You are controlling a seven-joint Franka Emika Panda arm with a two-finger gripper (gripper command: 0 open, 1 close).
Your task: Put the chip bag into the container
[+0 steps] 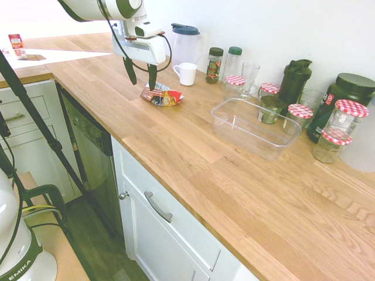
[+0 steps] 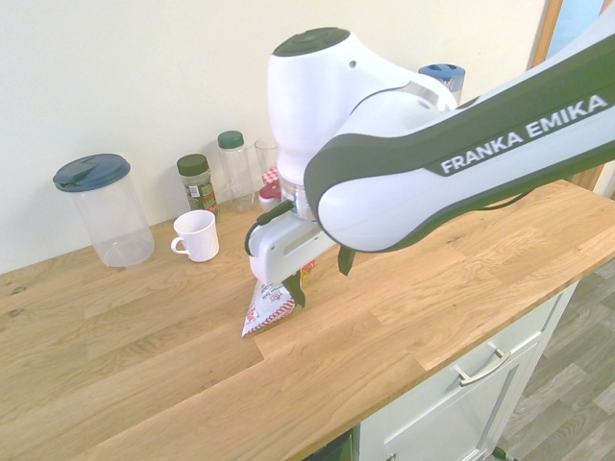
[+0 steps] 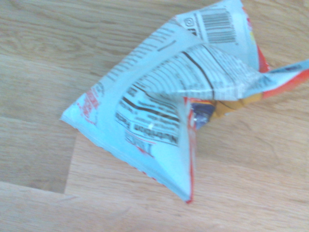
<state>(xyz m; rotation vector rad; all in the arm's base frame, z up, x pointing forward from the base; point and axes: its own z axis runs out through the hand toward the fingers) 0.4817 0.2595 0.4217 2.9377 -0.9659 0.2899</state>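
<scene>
The crumpled chip bag's upper edge (image 3: pixel 285 77) stands up in a fold and its printed back lies low, so my gripper should grip that edge next.
The chip bag (image 1: pixel 163 96) lies crumpled on the wooden counter, with its white printed back up in the wrist view (image 3: pixel 164 101). My gripper (image 1: pixel 141 74) hangs open just above it, one finger on either side of the bag's upper end (image 2: pixel 320 276), and holds nothing. The bag's lower tip (image 2: pixel 267 310) sticks out below the fingers. The container (image 1: pixel 255 126), a clear low-walled tub, stands empty further along the counter, well apart from the bag. My arm hides it in the second exterior view.
A white mug (image 1: pixel 187 73) and a clear pitcher with a blue lid (image 1: pixel 188 42) stand just behind the bag. Spice bottles, a glass, red-checked-lid jars (image 1: pixel 300 112) and dark bottles (image 1: pixel 295 80) line the wall behind the container. The counter's front edge (image 1: pixel 146 161) is close.
</scene>
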